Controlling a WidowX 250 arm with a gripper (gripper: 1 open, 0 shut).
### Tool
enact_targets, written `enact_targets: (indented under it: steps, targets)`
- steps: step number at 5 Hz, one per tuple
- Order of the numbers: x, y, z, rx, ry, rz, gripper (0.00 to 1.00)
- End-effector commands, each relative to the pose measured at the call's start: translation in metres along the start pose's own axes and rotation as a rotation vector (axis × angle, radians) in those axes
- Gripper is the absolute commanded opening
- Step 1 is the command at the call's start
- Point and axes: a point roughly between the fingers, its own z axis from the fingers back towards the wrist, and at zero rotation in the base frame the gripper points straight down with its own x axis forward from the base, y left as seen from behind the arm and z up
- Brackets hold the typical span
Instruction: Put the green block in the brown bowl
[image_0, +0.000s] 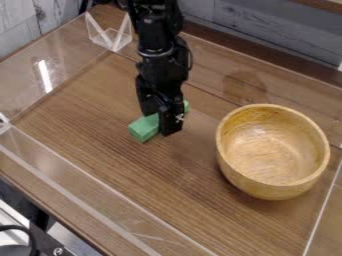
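Note:
My gripper is about to grab the green block (143, 128) around its middle, so that it can put the block in the brown bowl (273, 150).
The green block (143, 128) lies flat on the wooden table, partly covered by my gripper (159, 120). The black gripper points straight down over the block's middle, its fingers open on either side of the block and low near the table. Whether the fingertips touch the block cannot be told. The brown bowl (273, 150) stands upright and holds nothing, to the right of the gripper, about a hand's width away.
Clear plastic walls (80, 190) border the wooden table (94, 110) at the front and left. A clear plastic stand (110, 36) sits at the back left. A grey wall runs behind.

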Motion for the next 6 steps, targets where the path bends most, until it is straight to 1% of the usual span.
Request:
enact_targets:
  steps: [1, 3, 6]
  targets:
    - [0.004, 0.008, 0.005, 0.024, -0.029, 0.006, 1.0]
    - [0.008, 0.013, 0.001, 0.028, -0.031, 0.01, 1.0]
    - [0.01, 0.019, -0.008, 0.026, -0.026, 0.008, 1.0]
